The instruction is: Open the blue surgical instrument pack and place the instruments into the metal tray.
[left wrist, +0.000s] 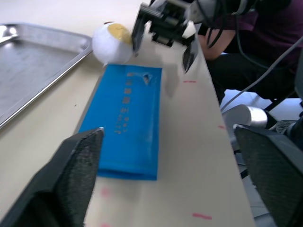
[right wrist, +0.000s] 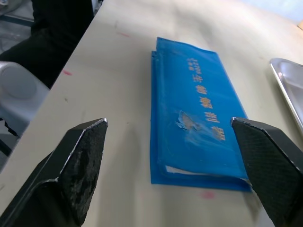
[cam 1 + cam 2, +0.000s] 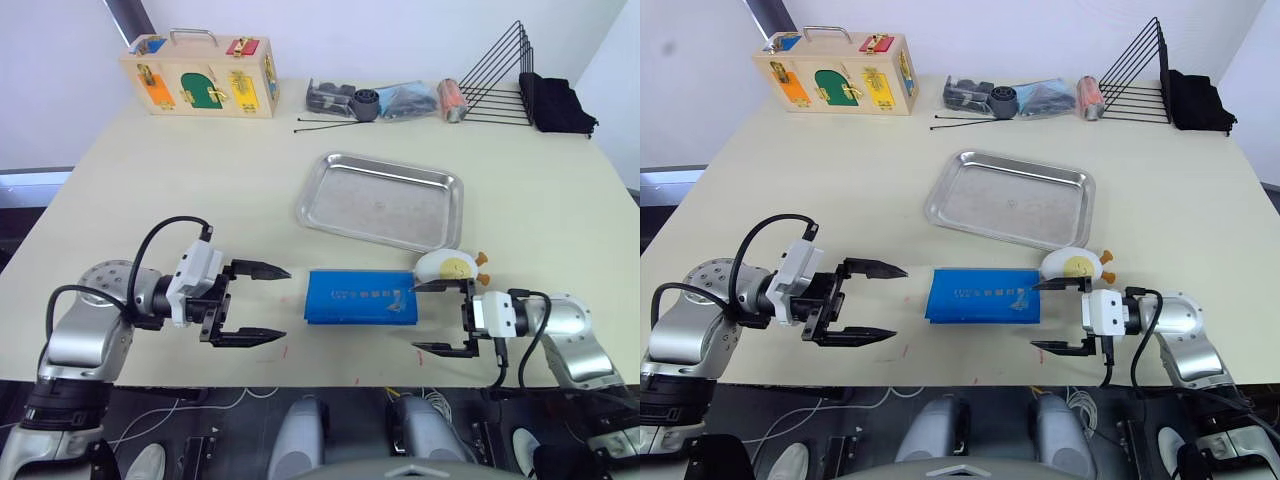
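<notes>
Next, the left gripper grabs the blue surgical instrument pack by its plain short end (image 3: 313, 298) opposite the gold logo (image 3: 398, 301) to open the pack.
The blue surgical instrument pack (image 3: 360, 297) lies folded flat near the table's front edge, gold print on its top face. The instruments are hidden inside it. Behind it the metal tray (image 3: 382, 200) rests with nothing in it. My left gripper (image 3: 258, 304) stands open a short way to the pack's left, its fingertips (image 3: 270, 269) pointing at it. On the pack's right end my right gripper (image 3: 435, 317) is open as well, one fingertip level with the pack's far corner, the other off its near side. Both wrist views look along the pack (image 2: 196, 120).
A white round yellow-marked toy (image 3: 444, 265) sits against the pack's far right corner, close to my right gripper. Along the back stand a wooden latch box (image 3: 200, 75), dark parts and thin black rods (image 3: 335, 122), a black wire rack (image 3: 500, 75) and black cloth (image 3: 558, 103).
</notes>
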